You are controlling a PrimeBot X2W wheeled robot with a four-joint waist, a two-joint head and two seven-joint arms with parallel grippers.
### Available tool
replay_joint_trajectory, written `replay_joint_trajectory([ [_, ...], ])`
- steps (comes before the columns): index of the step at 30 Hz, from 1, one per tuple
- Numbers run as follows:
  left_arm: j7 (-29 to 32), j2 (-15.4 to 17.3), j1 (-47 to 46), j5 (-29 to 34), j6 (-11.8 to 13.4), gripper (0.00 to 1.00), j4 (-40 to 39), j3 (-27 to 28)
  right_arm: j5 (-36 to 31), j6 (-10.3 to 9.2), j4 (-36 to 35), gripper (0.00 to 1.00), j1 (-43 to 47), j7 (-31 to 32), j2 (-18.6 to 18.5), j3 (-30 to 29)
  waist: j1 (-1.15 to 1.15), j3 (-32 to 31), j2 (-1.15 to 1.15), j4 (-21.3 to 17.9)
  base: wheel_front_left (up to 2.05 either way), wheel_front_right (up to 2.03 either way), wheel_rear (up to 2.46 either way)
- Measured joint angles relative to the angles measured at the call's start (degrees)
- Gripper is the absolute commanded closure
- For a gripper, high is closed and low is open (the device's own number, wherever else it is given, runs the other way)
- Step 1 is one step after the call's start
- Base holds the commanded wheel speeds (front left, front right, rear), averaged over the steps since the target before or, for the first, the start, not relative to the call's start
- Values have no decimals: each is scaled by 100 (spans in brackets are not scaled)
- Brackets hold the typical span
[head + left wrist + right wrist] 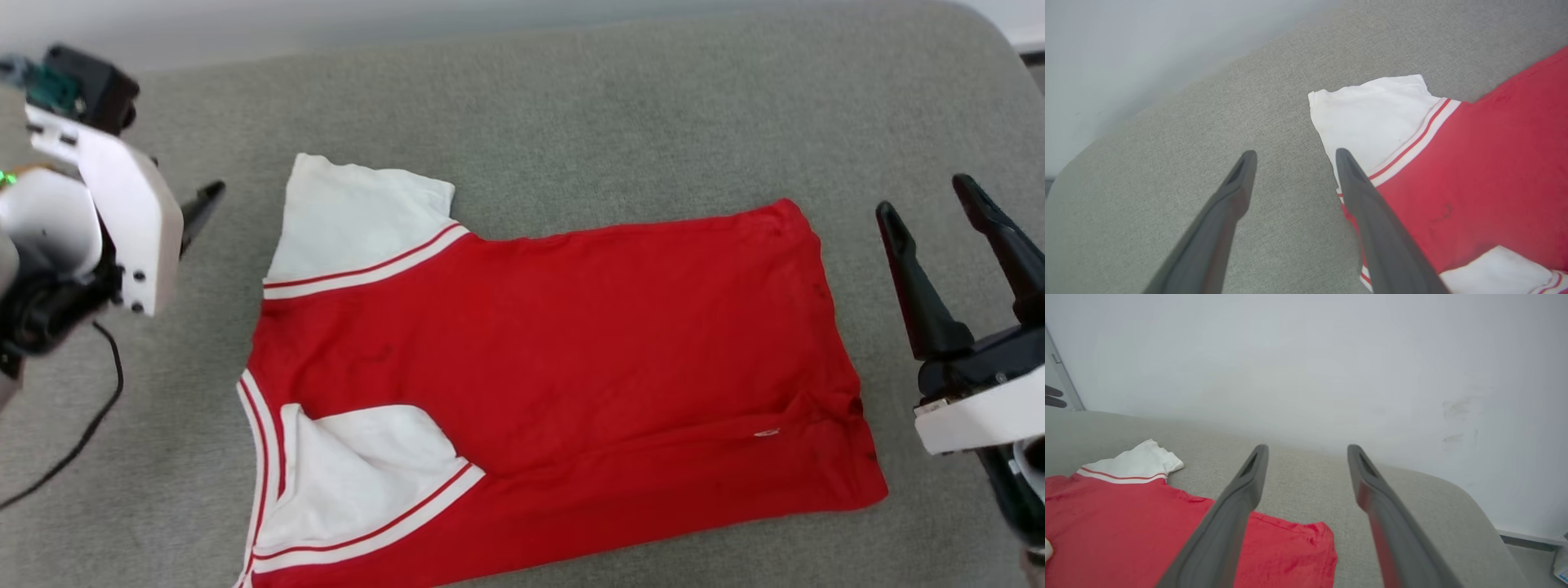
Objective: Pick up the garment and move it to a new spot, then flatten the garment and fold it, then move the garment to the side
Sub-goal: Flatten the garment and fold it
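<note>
I should next use my right gripper to grab the garment by the far corner of its hem (833, 405), so that the far side can be folded over. The red body (588, 333) lies flat.
The garment (555, 359) lies spread flat on the grey cushion, a plain red side up, hem to the right and white sleeves to the left. Its far sleeve (351, 220) lies out flat, and its near sleeve (367, 465) is turned in over the red body. My left gripper (1295, 157) is open and empty above the bare cushion just left of the far sleeve (1372, 118). My right gripper (927, 200) stands open and empty a little right of the hem corner. In the right wrist view, the right gripper (1307, 451) hovers over the cushion past the garment (1126, 531).
The grey cushion (571, 106) has rounded far corners and ends at a pale wall (1306, 355). A black cable (98, 408) hangs from my left arm over the cushion's near left part. A strip of floor (1535, 543) shows past the right edge.
</note>
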Motion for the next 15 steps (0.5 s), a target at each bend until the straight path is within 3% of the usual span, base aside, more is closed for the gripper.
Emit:
replay_joint_trajectory([
  [6, 915, -223, -916, -75, -185, 0, 333, 36, -378, 0, -598, 0, 471, 1, 605, -170, 0, 458, 0, -184, 0, 0, 0],
  [15, 2759, -500, -2248, -196, -246, 0, 692, -126, -412, 0, -572, 0, 274, -123, 719, -49, 1, 1207, 0, -509, 0, 0, 0],
])
